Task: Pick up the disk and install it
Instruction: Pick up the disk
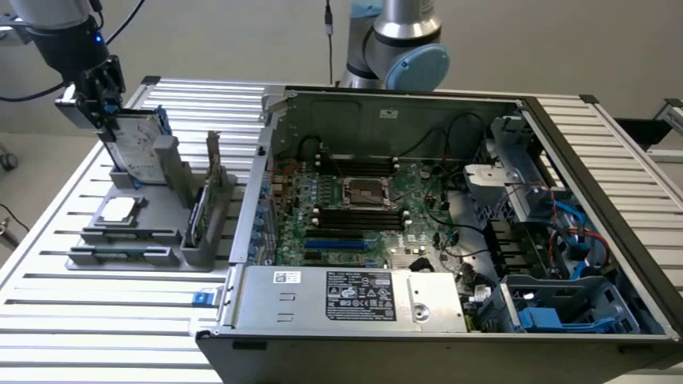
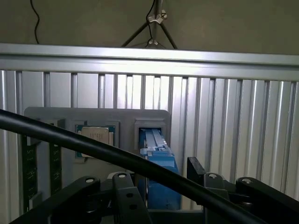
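Observation:
The blue carrier edge runs between the gripper's fingers in the wrist view, so the gripper needs to close. Closing now would hold the disk.
The disk (image 1: pixel 137 142), a silver-grey drive with a white label in a blue carrier, stands upright in a slot at the back of the grey holder (image 1: pixel 149 232) on the exterior view's left. My gripper (image 1: pixel 110 120) hangs over the disk's top edge, with one finger on each side. In the wrist view the blue carrier edge of the disk (image 2: pixel 161 172) runs between my black fingers (image 2: pixel 124 196), and a small gap shows at the other finger. The gripper (image 2: pixel 161 191) is open and the disk rests in its slot.
The holder also carries a small square chip (image 1: pixel 117 210) and an upright memory stick (image 1: pixel 201 210). The open computer case (image 1: pixel 277 200) fills the middle and the exterior view's right, with the power-supply box (image 1: pixel 353 294) in front and a blue drive bay (image 1: pixel 555 314). A black cable (image 2: pixel 93 151) crosses the wrist view.

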Available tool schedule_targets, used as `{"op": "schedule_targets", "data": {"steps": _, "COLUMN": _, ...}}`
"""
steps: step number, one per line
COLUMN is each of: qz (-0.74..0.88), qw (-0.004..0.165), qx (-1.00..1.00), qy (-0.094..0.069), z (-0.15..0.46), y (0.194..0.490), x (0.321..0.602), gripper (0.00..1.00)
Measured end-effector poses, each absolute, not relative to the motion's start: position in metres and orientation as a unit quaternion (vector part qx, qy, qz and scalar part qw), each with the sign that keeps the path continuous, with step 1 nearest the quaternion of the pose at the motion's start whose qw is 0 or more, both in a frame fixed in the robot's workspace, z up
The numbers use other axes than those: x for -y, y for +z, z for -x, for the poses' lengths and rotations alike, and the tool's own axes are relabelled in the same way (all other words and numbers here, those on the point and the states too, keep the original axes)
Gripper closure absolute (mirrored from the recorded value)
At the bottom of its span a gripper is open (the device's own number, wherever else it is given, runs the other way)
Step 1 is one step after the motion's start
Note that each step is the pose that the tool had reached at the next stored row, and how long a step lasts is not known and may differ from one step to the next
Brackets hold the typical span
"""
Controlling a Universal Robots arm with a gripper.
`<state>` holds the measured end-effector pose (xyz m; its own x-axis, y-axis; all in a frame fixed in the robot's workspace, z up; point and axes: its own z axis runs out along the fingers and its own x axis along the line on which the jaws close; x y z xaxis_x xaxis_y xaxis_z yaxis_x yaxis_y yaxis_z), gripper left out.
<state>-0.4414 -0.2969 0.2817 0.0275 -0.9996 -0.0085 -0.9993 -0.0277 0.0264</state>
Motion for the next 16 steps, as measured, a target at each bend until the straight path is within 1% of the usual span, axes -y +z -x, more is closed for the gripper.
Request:
{"op": "schedule_targets", "data": {"steps": 4, "qz": -0.717, "qw": 0.007, "qx": 0.697, "qy": -0.012, "z": 0.4414, "y": 0.2813, "x": 0.2969, "gripper": 0.48}}
{"op": "schedule_targets", "data": {"steps": 5, "qz": -0.717, "qw": 0.007, "qx": 0.697, "qy": -0.012, "z": 0.4414, "y": 0.2812, "x": 0.2969, "gripper": 0.55}}
{"op": "schedule_targets", "data": {"steps": 16, "qz": -0.716, "qw": 0.013, "qx": 0.698, "qy": -0.009, "z": 0.4407, "y": 0.281, "x": 0.2969, "gripper": 0.55}}
